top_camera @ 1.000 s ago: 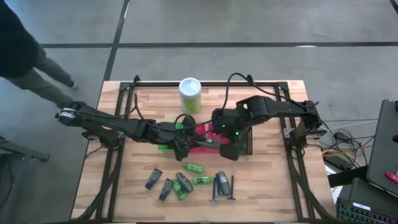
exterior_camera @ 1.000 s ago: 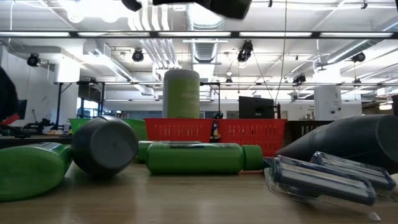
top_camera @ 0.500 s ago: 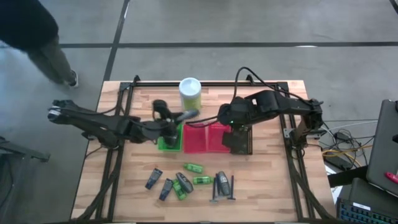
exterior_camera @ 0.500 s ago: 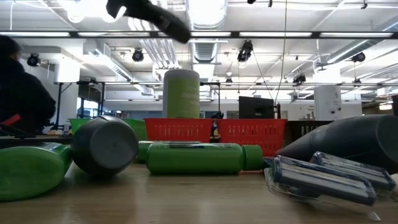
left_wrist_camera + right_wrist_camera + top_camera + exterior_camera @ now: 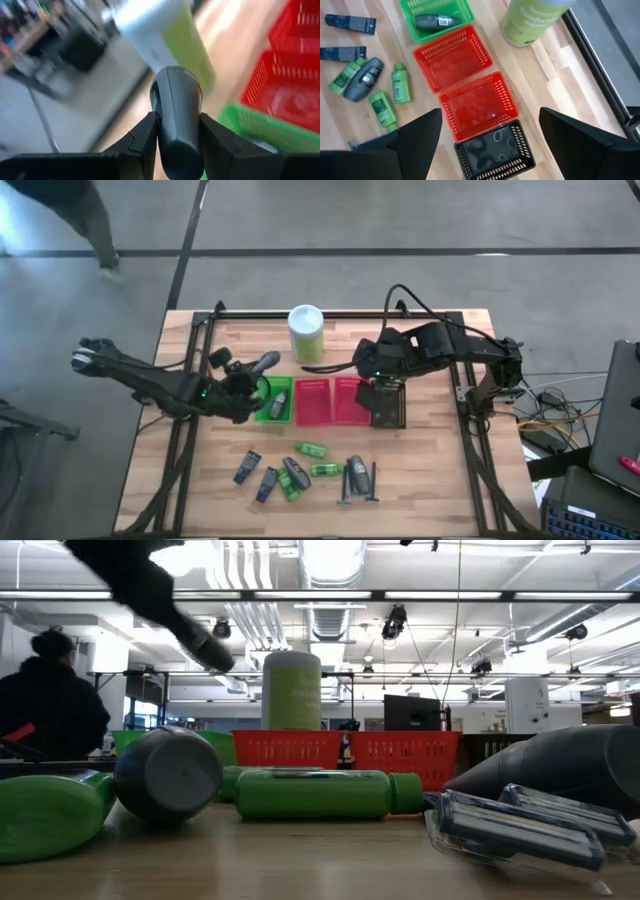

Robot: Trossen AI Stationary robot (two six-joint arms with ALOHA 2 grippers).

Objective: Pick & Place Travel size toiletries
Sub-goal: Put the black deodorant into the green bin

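The dark tube is high above the green basket's rim, so it would fall a long way if I opened my left gripper now. I will keep holding it while I lower it next.
My left gripper (image 5: 254, 376) hovers just left of the green basket (image 5: 272, 402), shut on a dark grey tube (image 5: 268, 363). In the low view the tube (image 5: 205, 645) hangs high over the table. Another dark grey bottle (image 5: 437, 21) lies on its side in the green basket (image 5: 420, 6). My right gripper (image 5: 490, 112) is wide open above the two red baskets (image 5: 455, 57) and touches nothing. More toiletries lie flat on the near part of the table: green mini bottles (image 5: 312, 450), dark tubes (image 5: 247, 466), razors (image 5: 360, 488). My left gripper pinches the dark grey tube between its two fingers (image 5: 145, 137), across the tube's body (image 5: 177, 125). The tube's rounded end (image 5: 175, 82) sticks out past the fingertips. The fingers come from the table's left, slanting. The tube is lifted clear of table and basket.
A tall green canister with a white lid (image 5: 306, 332) stands beyond the baskets. A black basket (image 5: 388, 406) closes the row on the right. A person (image 5: 50, 710) stands beyond the table's left side. Bare wood shows at the table's near-left (image 5: 210, 490) and near-right corners.
My left gripper has swung from over the red baskets toward the table's left, carrying the dark tube, and now hovers beside the green basket. My right gripper has risen a little and moved right, still over the basket row. The person has walked along the left side.
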